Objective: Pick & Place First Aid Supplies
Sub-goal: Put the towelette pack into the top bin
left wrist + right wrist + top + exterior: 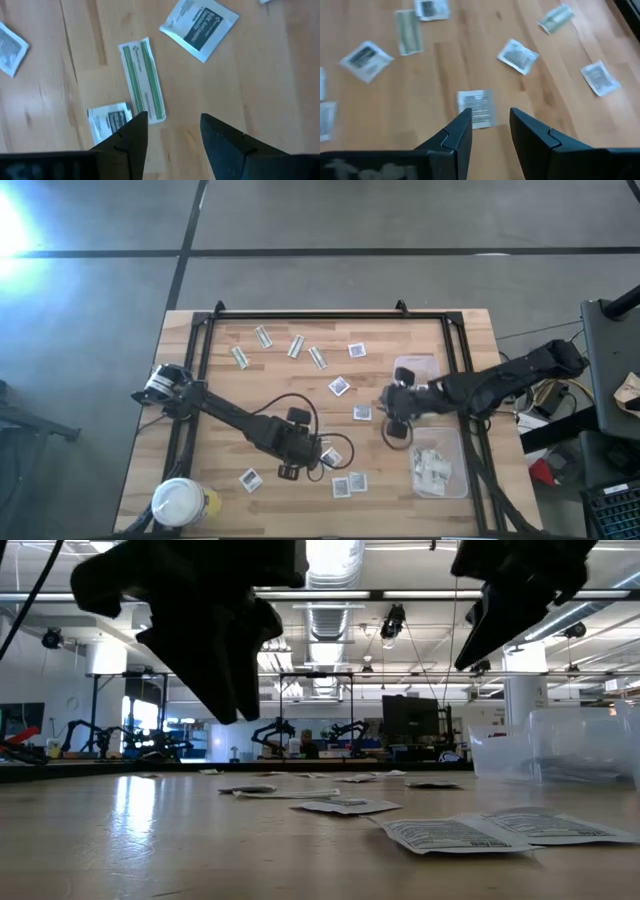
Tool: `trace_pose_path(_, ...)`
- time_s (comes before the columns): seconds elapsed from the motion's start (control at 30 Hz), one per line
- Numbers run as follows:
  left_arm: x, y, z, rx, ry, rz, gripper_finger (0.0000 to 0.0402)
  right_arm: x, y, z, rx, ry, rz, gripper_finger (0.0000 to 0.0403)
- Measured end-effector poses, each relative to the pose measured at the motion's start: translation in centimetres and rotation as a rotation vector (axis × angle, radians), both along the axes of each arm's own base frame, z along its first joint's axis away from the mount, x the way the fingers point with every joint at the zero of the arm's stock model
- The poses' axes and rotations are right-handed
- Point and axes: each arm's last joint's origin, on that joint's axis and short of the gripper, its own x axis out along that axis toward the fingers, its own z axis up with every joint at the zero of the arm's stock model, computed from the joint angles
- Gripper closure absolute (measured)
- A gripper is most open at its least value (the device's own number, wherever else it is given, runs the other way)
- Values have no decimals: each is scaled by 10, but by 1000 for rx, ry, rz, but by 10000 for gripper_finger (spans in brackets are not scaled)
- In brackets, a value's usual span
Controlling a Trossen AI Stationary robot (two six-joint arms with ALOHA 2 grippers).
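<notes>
I should pinch the white packet's edge (pixel 369 412) with my right gripper next, to place the packet in the clear tub.
The first aid supplies lie scattered flat on the wooden table (pixel 200 350): square white packets (pixel 339 386) and narrow green-and-white strips (pixel 264 336). My left gripper (pixel 172 117) hovers open above the table's near middle (pixel 308 452), fingers pointing down. Just past its fingertips lie a green strip (pixel 142 80) and a small white packet (pixel 107 120). My right gripper (pixel 491 112) is open over the table's right middle (pixel 388 406), slanting down. A white packet (pixel 476 107) lies just beyond its fingertips. Nothing is between either pair of fingers.
A clear tub (pixel 440 465) holding several packets stands at the near right, and another clear plastic piece (pixel 415 365) sits farther back. A white-lidded round jar (pixel 180 502) stands at the near left corner. A black frame (pixel 330 315) runs along the table's edges.
</notes>
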Motion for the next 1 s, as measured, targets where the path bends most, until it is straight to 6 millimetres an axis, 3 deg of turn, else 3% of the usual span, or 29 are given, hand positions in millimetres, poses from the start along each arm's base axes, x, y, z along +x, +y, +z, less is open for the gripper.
trace_pose_path(0.17,-11,1,9,-43,-31,-3,227,4,-30,-1,14,11,-94,275)
trace_pose_path(0.3,-25,5,21,-75,-94,3,227,6,-43,-1,54,19,-93,275)
trace_pose_path(0.6,-55,18,38,-192,-332,25,227,35,-46,-20,8,110,-19,275)
trace_pose_path(0.83,-78,27,33,-248,-383,91,227,60,-46,-37,45,245,108,275)
trace_pose_path(1.0,-82,28,24,-251,-380,96,227,72,-48,-52,19,320,171,275)
